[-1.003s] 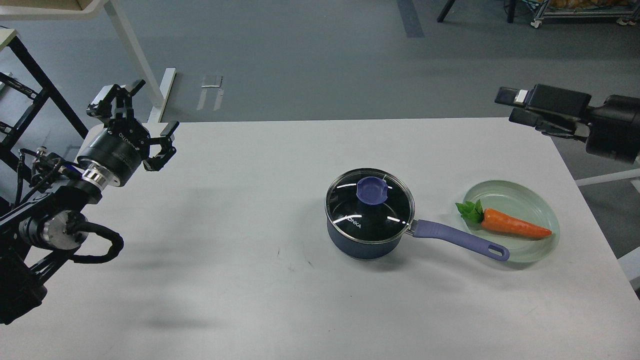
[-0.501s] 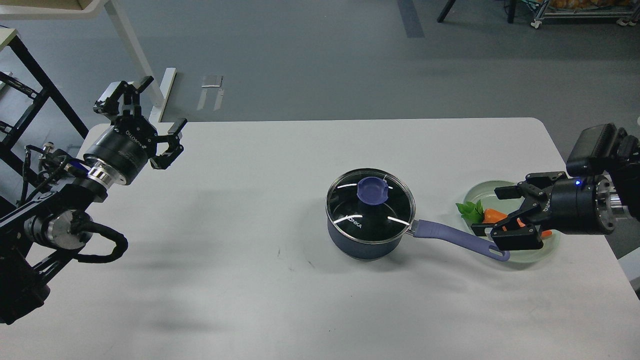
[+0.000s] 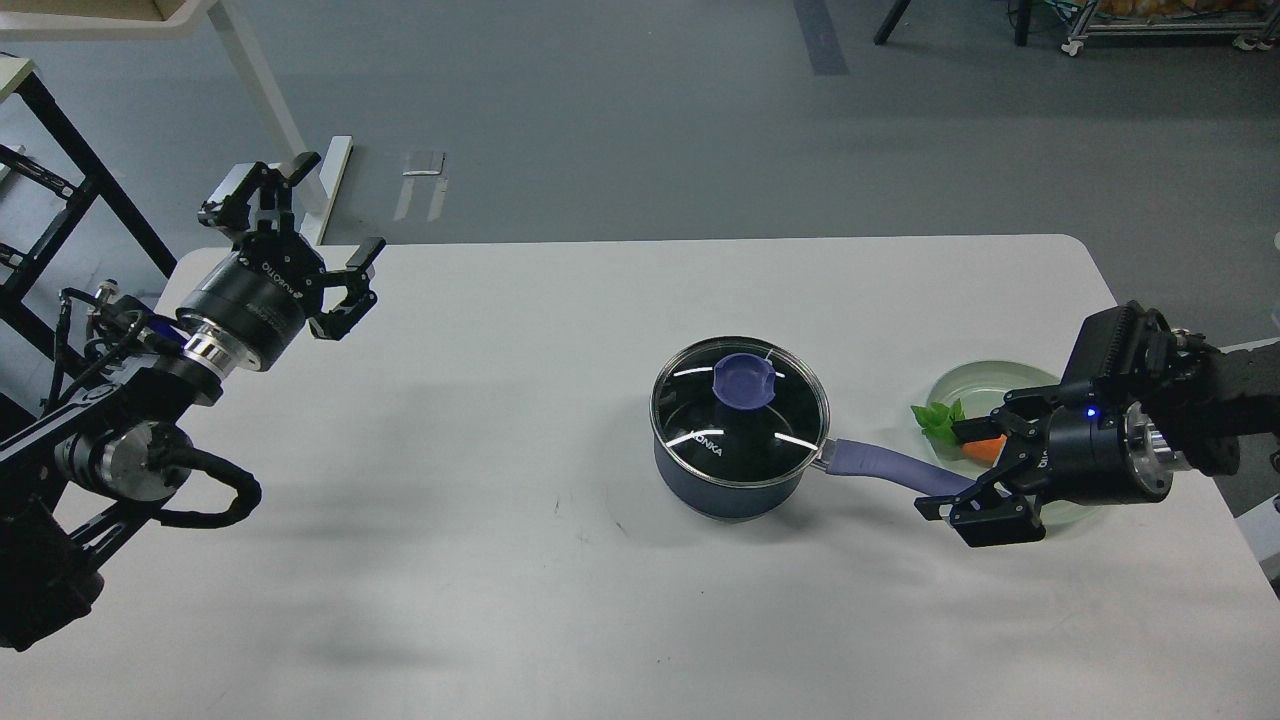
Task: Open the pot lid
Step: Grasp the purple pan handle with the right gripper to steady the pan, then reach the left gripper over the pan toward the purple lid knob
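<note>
Next, my right gripper grabs the purple handle's end (image 3: 942, 480), to keep the pot (image 3: 728, 478) steady while the pot's lid is opened.
A dark blue pot (image 3: 728, 478) stands right of the table's middle, its glass lid (image 3: 740, 410) on it with a purple knob (image 3: 744, 380). Its purple handle (image 3: 890, 467) points right. My right gripper (image 3: 962, 468) is open, its fingers either side of the handle's far end, one above and one below. My left gripper (image 3: 322, 232) is open and empty, raised over the table's far left corner, far from the pot.
A pale green plate (image 3: 1010, 385) with a toy carrot (image 3: 982, 449) lies right of the pot, partly hidden by my right arm. The white table (image 3: 500, 520) ends close behind my right arm. A black frame (image 3: 60, 170) stands at the left.
My right arm came in from the upper right, dropped to table height and moved left until its open fingers straddle the handle's end. My left gripper drifted slightly right and up.
</note>
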